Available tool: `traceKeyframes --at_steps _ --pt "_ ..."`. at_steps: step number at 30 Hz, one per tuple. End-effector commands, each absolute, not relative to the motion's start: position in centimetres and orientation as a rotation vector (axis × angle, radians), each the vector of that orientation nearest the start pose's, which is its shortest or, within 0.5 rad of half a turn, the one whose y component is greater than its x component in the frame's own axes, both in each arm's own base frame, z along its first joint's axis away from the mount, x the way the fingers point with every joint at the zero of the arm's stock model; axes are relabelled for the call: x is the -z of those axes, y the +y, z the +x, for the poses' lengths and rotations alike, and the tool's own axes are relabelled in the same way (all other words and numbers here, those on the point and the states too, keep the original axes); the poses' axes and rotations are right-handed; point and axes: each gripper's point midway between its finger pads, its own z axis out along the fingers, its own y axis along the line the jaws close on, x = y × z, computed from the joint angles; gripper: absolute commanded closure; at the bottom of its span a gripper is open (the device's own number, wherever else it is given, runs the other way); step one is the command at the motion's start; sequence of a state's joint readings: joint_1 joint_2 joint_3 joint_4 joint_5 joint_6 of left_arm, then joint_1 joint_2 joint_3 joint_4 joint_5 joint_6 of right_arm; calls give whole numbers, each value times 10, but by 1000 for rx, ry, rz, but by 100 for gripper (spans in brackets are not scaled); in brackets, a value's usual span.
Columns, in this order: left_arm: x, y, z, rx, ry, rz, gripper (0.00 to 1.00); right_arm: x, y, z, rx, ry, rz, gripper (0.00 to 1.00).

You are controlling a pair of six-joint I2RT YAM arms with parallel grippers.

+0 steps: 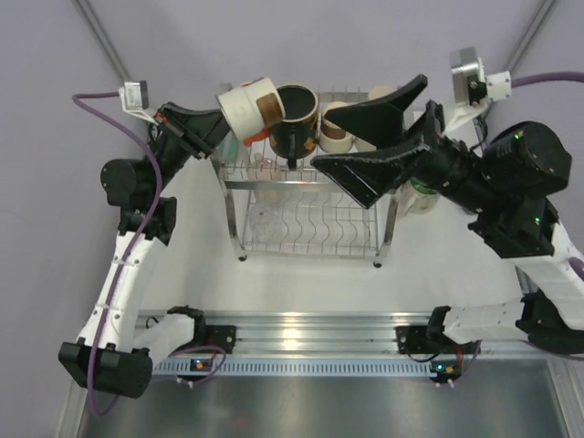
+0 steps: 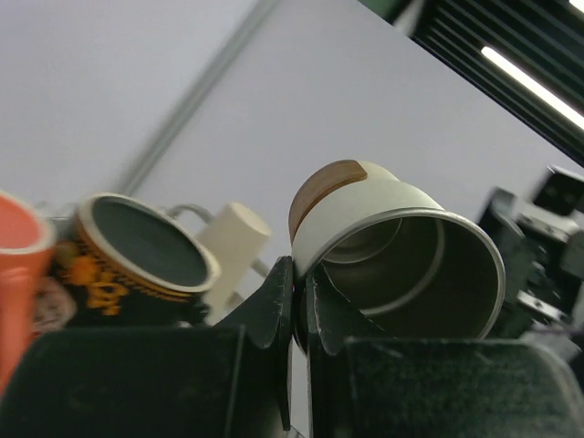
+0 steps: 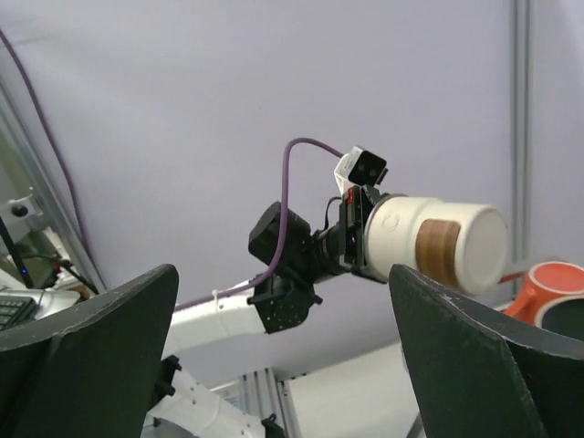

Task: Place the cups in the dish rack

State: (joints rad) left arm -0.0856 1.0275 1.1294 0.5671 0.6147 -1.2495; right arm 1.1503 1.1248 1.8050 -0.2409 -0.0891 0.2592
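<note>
The white cup's opening needs to stay free to meet the rack (image 1: 310,239), so my right gripper will next grab the cup by its base end (image 1: 272,102).
My left gripper (image 1: 230,128) is shut on the rim of the white cup (image 1: 251,107) with a brown patch and holds it on its side, in the air, above the left end of the dish rack (image 1: 310,239). In the left wrist view the rim is pinched between the fingers (image 2: 274,306) and the cup's (image 2: 401,246) mouth faces the camera. The large black patterned mug (image 1: 294,117) stands on the top tier beside it. Beige cups (image 1: 335,128) stand behind. My right gripper (image 1: 370,137) is wide open and empty above the rack's right part. The right wrist view shows the white cup (image 3: 438,242) held by the left gripper.
An orange cup (image 2: 18,255) stands left of the black mug (image 2: 137,251), with a beige cup (image 2: 233,237) behind; the orange cup also shows in the right wrist view (image 3: 552,283). A greenish cup (image 1: 420,196) stands on the table right of the rack, under my right arm.
</note>
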Motion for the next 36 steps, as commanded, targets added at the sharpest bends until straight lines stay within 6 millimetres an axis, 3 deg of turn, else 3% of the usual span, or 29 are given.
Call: traceKeyframes --at_steps 1,2,3,4,8,11,18,36 --pt "-582 -182 189 1590 924 273 100 -637 308 96 -1475 1043 -639 1" --pt "-585 -183 181 1598 904 288 100 -638 310 95 -1510 1028 -647 1" --pt "-590 -184 171 1612 870 304 100 -651 304 99 -1556 975 -597 1" --pt "-594 -182 160 1617 841 320 100 -643 311 104 -1574 982 -589 1" --pt "-612 -173 130 1659 738 353 100 -643 317 111 -1624 939 -561 1" --pt "-621 -171 120 1665 709 376 100 -645 323 111 -1636 900 -576 1" --pt "-622 -167 124 1662 695 334 100 -654 321 101 -1653 794 -584 1" --pt "-617 -175 135 1683 673 331 100 -646 363 97 -1668 812 -596 1"
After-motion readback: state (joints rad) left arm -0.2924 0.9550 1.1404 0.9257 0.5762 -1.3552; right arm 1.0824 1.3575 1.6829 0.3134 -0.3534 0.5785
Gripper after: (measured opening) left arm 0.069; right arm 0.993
